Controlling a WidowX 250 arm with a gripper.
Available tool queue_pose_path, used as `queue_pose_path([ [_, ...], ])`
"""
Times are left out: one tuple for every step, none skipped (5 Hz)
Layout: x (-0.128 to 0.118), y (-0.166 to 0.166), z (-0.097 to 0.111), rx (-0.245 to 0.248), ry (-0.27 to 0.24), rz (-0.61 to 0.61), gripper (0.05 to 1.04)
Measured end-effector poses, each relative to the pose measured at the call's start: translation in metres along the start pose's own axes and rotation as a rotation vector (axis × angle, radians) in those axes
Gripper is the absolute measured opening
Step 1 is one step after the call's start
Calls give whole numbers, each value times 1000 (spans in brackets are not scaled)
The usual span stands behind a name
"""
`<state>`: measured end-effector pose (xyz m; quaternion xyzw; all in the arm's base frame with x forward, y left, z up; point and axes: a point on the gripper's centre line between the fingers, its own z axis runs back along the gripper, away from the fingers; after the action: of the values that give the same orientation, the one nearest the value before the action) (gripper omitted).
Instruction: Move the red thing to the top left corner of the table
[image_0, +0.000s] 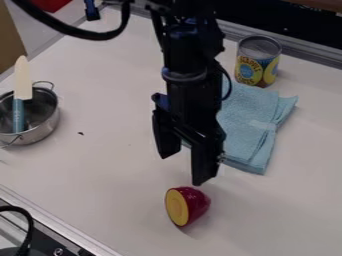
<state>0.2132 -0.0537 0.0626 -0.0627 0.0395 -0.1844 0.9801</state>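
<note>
Next, my gripper grabs the red thing by its rounded sides around the yellow cut side, to move it to the table's corner.
The black gripper (185, 170) hangs over the middle of the white table (107, 175), its two fingers spread apart with nothing between them. Just below it in the view lies the red thing (198, 202), a rounded dark red half-fruit shape with a flat yellow cut face turned to the lower left. The right-hand finger's tip stands close above the red thing's upper edge; whether they touch I cannot tell.
A folded blue cloth (247, 130) lies behind and right of the gripper, with a can (257, 62) at its back edge. At the left stands a metal pot (43, 117), a spatula (23, 85) inside. Black cables hang at the upper left.
</note>
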Motion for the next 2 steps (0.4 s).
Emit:
queue_pose_path([
  [2, -7, -11, 24, -2, -8, 999],
  [4, -10, -15, 42, -13, -9, 999],
])
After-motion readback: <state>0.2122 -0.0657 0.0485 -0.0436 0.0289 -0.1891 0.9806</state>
